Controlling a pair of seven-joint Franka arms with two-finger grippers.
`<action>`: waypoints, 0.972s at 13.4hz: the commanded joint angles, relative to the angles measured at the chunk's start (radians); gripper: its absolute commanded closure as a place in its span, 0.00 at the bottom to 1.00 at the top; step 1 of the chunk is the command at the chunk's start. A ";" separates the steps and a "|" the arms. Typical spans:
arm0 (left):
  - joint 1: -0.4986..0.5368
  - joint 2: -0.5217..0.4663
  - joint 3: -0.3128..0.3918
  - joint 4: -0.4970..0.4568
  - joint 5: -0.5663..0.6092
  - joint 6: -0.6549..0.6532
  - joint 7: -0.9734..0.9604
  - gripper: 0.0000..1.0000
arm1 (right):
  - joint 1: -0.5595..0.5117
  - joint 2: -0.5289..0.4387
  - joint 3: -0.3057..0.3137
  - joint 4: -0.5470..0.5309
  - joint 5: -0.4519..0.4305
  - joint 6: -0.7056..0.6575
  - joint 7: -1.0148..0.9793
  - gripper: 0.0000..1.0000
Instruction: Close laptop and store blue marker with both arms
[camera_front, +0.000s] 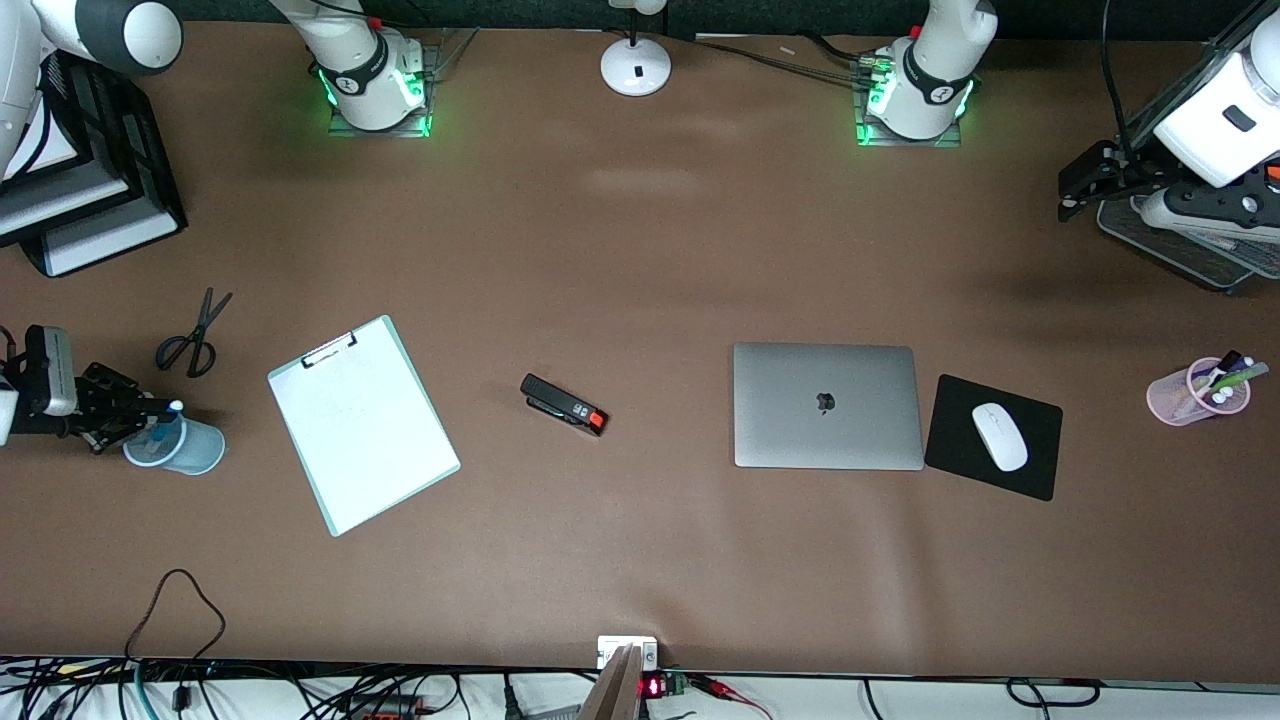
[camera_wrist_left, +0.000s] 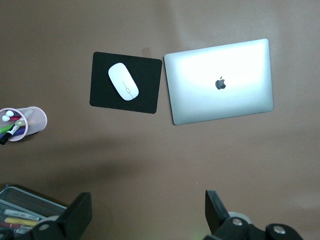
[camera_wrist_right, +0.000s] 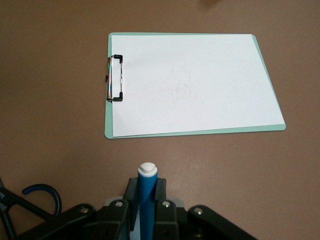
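The blue marker (camera_front: 172, 412) is hanging inside the rim of the pale-blue cup (camera_front: 188, 449). My right gripper should open.
The laptop (camera_front: 827, 405) lies closed and flat, lid up with its dark logo showing, toward the left arm's end of the table; it also shows in the left wrist view (camera_wrist_left: 220, 81). My right gripper (camera_front: 150, 415) is shut on the blue marker (camera_front: 172, 412), holding it over a pale-blue cup (camera_front: 188, 449) at the right arm's end. In the right wrist view the marker (camera_wrist_right: 148, 182) stands between the fingers, whitish end out. My left gripper (camera_front: 1075, 192) is open and empty, up beside the wire tray (camera_front: 1180, 250); its fingers (camera_wrist_left: 80, 215) stand wide apart.
A clipboard (camera_front: 362, 420) with white paper, scissors (camera_front: 192, 335) and a black stapler (camera_front: 563, 404) lie on the table. A black mouse pad (camera_front: 990, 437) with a white mouse (camera_front: 1000, 436) sits beside the laptop. A pink cup (camera_front: 1195, 392) holds markers. Black file trays (camera_front: 90, 190) stand at the right arm's end.
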 joint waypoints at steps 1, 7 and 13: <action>0.001 -0.003 0.001 -0.006 -0.020 0.011 0.017 0.00 | -0.018 0.020 0.013 0.034 0.017 0.005 0.019 0.53; 0.002 -0.003 0.001 -0.006 -0.020 0.011 0.017 0.00 | -0.025 -0.017 0.011 0.031 0.005 -0.017 0.204 0.00; 0.001 -0.003 0.001 -0.001 -0.020 0.019 0.017 0.00 | 0.001 -0.179 0.014 -0.059 -0.030 -0.024 0.468 0.00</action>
